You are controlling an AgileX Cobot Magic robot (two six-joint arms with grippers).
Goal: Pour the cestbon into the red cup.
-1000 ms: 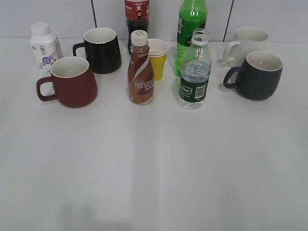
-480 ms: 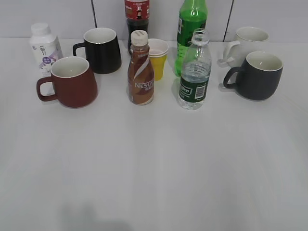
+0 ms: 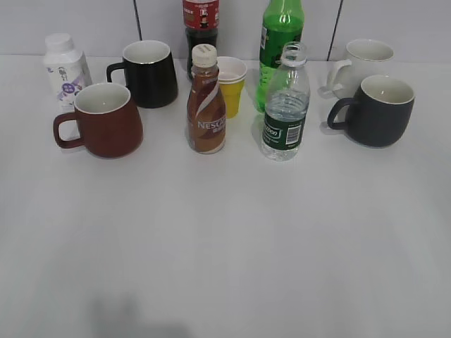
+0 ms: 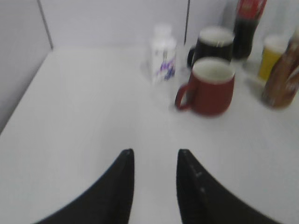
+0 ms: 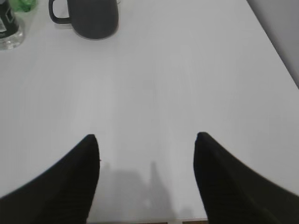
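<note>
Next, the left gripper grips the red cup by its slim side handle (image 3: 58, 132), as the cup has a broad, round body (image 3: 110, 124) too wide for the fingers.
The cestbon bottle (image 3: 285, 105), clear and capless with a dark green label, stands upright right of centre; its base shows at the top left of the right wrist view (image 5: 8, 28). The red cup (image 3: 102, 120) stands at the left, handle to the left, and shows in the left wrist view (image 4: 210, 86). My left gripper (image 4: 154, 153) is open and empty over bare table, well short of the red cup. My right gripper (image 5: 145, 137) is wide open and empty near the table's front edge. Neither gripper shows in the exterior view.
A brown Nescafe bottle (image 3: 206, 102) stands between cup and cestbon. Behind are a black mug (image 3: 149, 73), a yellow paper cup (image 3: 230, 86), a bright green bottle (image 3: 280, 42), a cola bottle (image 3: 200, 28) and a white pill bottle (image 3: 65, 65). A dark grey mug (image 3: 380, 111) and white mug (image 3: 363, 60) stand right.
Nothing on the table has visibly moved.
</note>
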